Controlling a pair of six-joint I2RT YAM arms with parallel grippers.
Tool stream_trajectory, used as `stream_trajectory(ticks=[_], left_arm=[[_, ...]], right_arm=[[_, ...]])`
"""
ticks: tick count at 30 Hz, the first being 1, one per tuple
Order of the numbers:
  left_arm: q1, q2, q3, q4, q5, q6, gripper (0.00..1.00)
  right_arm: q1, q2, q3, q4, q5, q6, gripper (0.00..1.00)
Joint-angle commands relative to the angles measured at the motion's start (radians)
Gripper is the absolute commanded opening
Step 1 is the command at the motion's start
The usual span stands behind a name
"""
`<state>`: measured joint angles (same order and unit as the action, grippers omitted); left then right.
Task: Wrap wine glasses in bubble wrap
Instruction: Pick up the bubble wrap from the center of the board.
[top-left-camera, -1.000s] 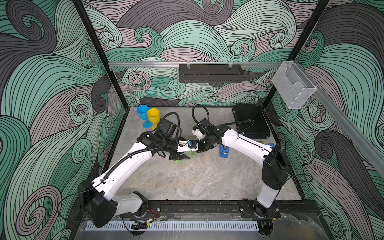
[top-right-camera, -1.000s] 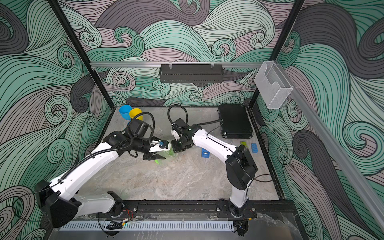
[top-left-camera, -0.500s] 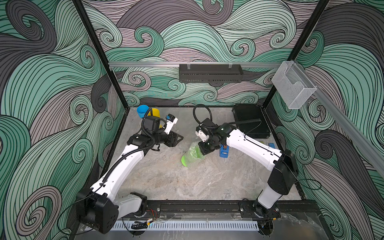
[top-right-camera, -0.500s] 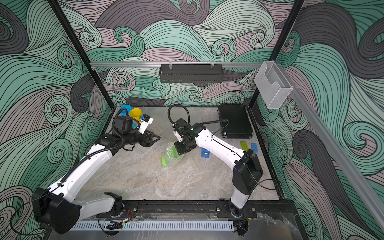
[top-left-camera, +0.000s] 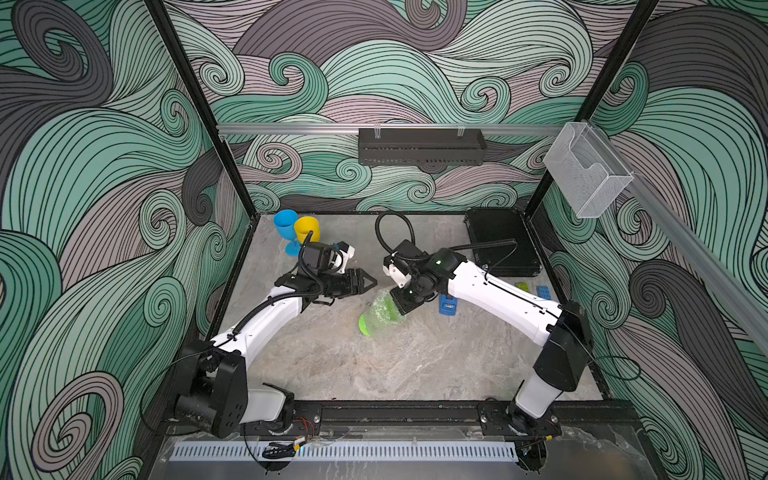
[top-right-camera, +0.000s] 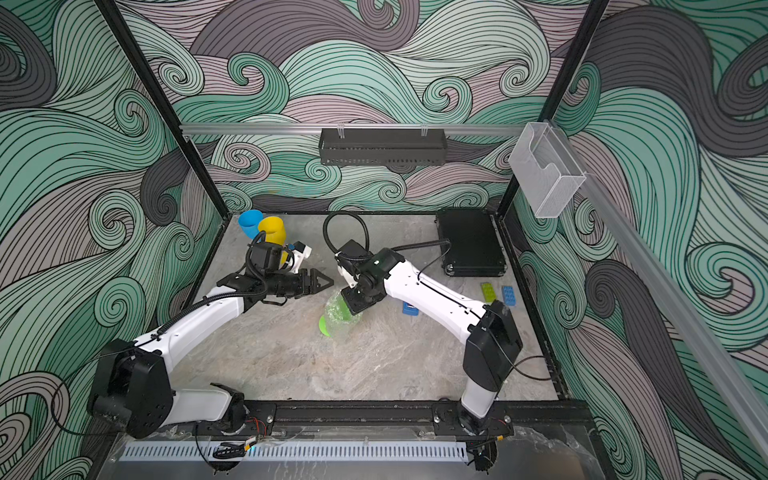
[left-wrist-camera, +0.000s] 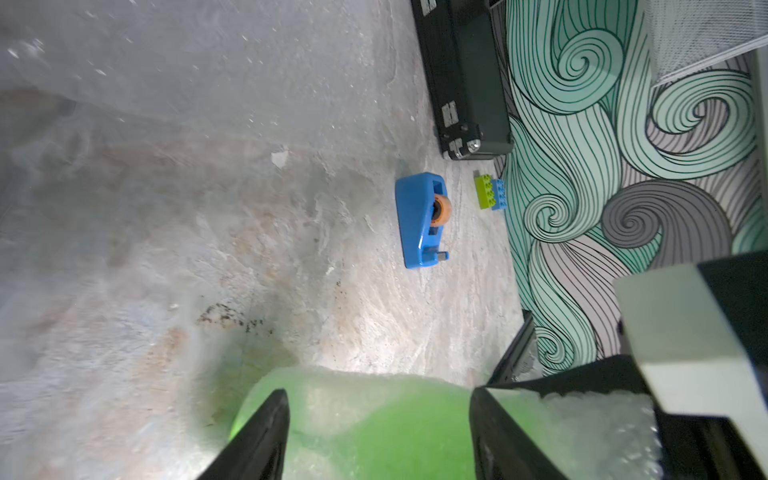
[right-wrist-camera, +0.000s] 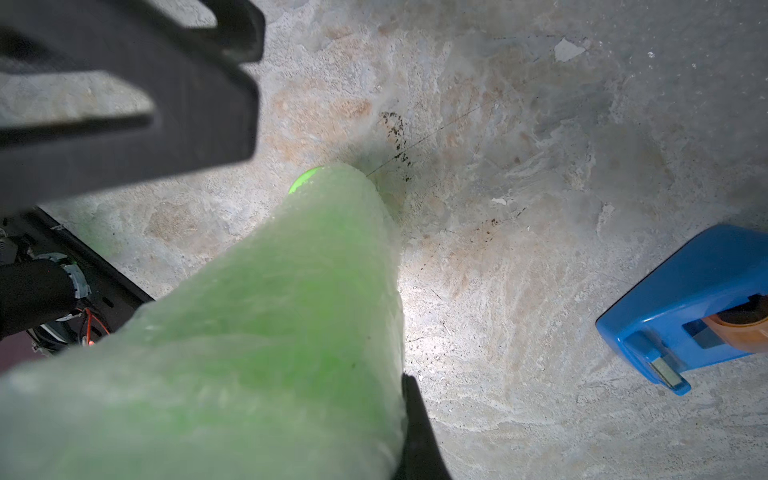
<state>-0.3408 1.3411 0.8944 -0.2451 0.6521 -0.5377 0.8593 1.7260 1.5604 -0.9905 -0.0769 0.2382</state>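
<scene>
The wrapped green wine glass needs to be set upright. My left gripper should next grip the glass by the end opposite its foot, so the glass's foot stays free.
The green wine glass (top-left-camera: 376, 318) hangs tilted above the table, rolled in bubble wrap (top-right-camera: 338, 309), with its foot lowest. My right gripper (top-left-camera: 405, 302) is shut on the wrap at its upper end. In the right wrist view the wrapped glass (right-wrist-camera: 270, 316) fills the near side beside one finger (right-wrist-camera: 415, 428). My left gripper (top-left-camera: 372, 281) stands open just left of the glass, not touching it. Its wrist view shows the wrapped glass (left-wrist-camera: 374, 432) beyond the spread fingertips. The blue wine glass (top-left-camera: 286, 224) and the yellow wine glass (top-left-camera: 306, 229) stand unwrapped at the back left.
A blue tape dispenser (top-left-camera: 448, 304) lies on the table under my right forearm. A black case (top-left-camera: 500, 241) fills the back right corner. A green brick (top-left-camera: 521, 286) and a blue brick (top-left-camera: 543, 292) lie by the right wall. A black rail edges the table's front.
My left gripper let go of the wrapped glass, drew back toward the back left, then swung toward it again with wider jaws. My right gripper keeps hold and carried the glass slightly forward.
</scene>
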Motion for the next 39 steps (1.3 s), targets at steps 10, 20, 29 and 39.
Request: stream_trajectory(ticks=[10,20,29,39], left_arm=[[-0.058,-0.043,-0.047,0.106,0.142,-0.069,0.71],[-0.102,-0.058,-0.073,-0.047,0.044,0.154,0.59],[-0.134,-0.012,-0.009,-0.167,-0.089,0.293,0.43],[-0.175,0.143,0.081,-0.42,-0.185,0.451,0.4]], right_arm=[[0.003,0.045,0.046,-0.029,0.018,-0.014,0.0],[0.003,0.056,0.069,-0.036,0.016,-0.017,0.0],[0.011,0.088,0.117,-0.069,-0.005,-0.006,0.0],[0.015,0.103,0.15,-0.073,-0.043,0.019,0.0]])
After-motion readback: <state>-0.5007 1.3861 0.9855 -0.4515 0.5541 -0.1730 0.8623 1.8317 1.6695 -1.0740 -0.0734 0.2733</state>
